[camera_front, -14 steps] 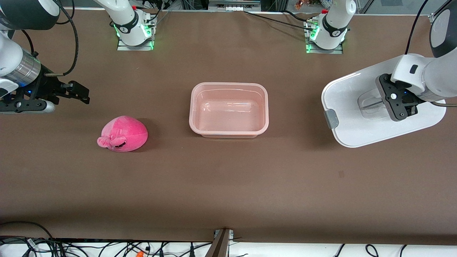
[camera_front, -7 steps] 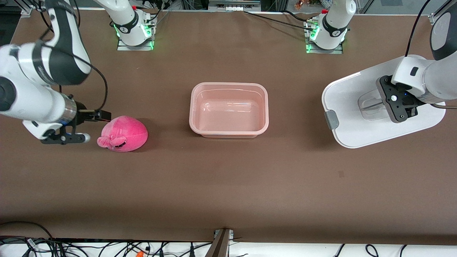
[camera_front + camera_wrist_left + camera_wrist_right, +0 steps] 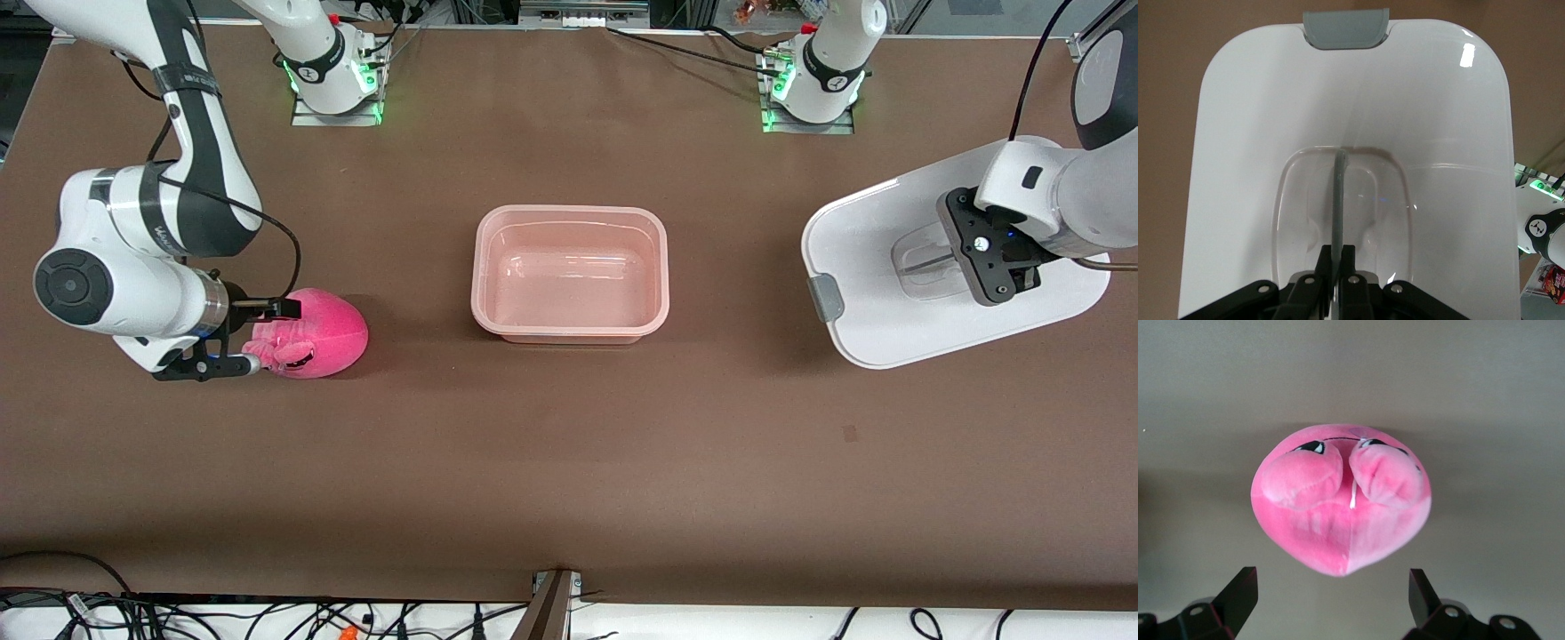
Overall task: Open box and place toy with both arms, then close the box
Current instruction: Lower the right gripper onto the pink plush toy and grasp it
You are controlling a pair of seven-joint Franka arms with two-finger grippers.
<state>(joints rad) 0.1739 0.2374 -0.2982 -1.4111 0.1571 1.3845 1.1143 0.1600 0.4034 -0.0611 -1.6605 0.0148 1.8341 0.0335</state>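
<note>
Next, my right gripper picks up the pink toy by its seamed body (image 3: 1346, 541) beside the bulging eyes to place it in the box.
The box (image 3: 569, 212) is an open pink tub in the middle of the table. Its white lid (image 3: 880, 267) is off, held tilted over the table at the left arm's end. My left gripper (image 3: 991, 260) is shut on the lid's clear handle; the left wrist view shows the gripper (image 3: 1337, 253) clamped on the handle's thin bar (image 3: 1339, 193) of the lid (image 3: 1271, 133). The pink toy (image 3: 324, 331) lies on the table toward the right arm's end. My right gripper (image 3: 258, 336) is open and low at the toy. In the right wrist view the gripper (image 3: 1331, 593) has its tips either side of the toy's (image 3: 1341, 497) near end, not touching.
A grey clip (image 3: 826, 297) sits on the lid's edge and shows in the left wrist view (image 3: 1346, 28). The arms' bases (image 3: 333, 76) stand along the table's back edge. Cables lie below the table's front edge.
My right arm has swung in from the table's end and come down to the toy, fingers open. My left gripper with the lid has hardly moved.
</note>
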